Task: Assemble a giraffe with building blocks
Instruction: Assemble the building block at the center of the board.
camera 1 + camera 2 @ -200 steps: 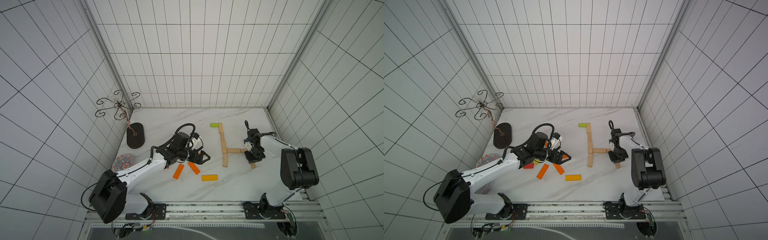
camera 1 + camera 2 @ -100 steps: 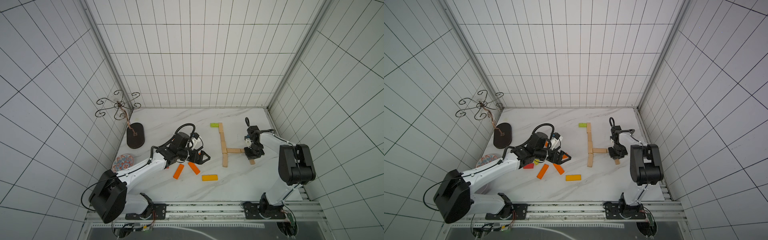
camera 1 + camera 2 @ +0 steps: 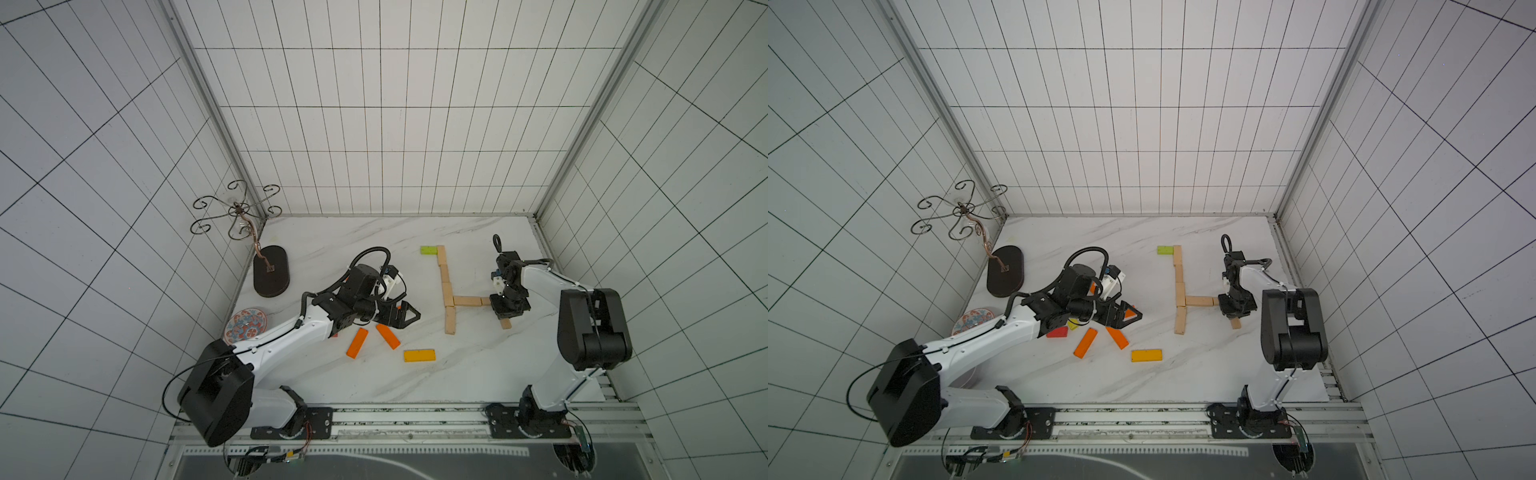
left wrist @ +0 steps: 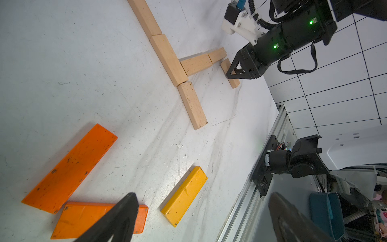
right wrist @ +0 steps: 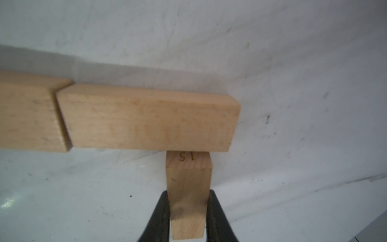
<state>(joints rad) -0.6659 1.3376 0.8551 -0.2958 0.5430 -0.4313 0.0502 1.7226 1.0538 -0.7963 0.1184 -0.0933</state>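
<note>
The right gripper needs to release the small pale block now: the block's end meets the crossbar's side, so the block would lie flat on the tabletop there.
Pale wooden building blocks lie end to end in a line on the table, with a lime green block at the far end. A pale crossbar branches off toward the right arm. My right gripper is shut on a small pale block, whose end touches the crossbar near its free end. In both top views this gripper stands low over the block. My left gripper is open and holds nothing. It hovers over two orange blocks, near a yellow one.
A red block lies under the left arm. A dark oval stand base with a wire scroll top and a round patterned plate sit along the left wall. The metal rail runs along the front edge.
The right arm has shifted slightly, moving the held pale block a little toward the crossbar. The left arm has not moved.
</note>
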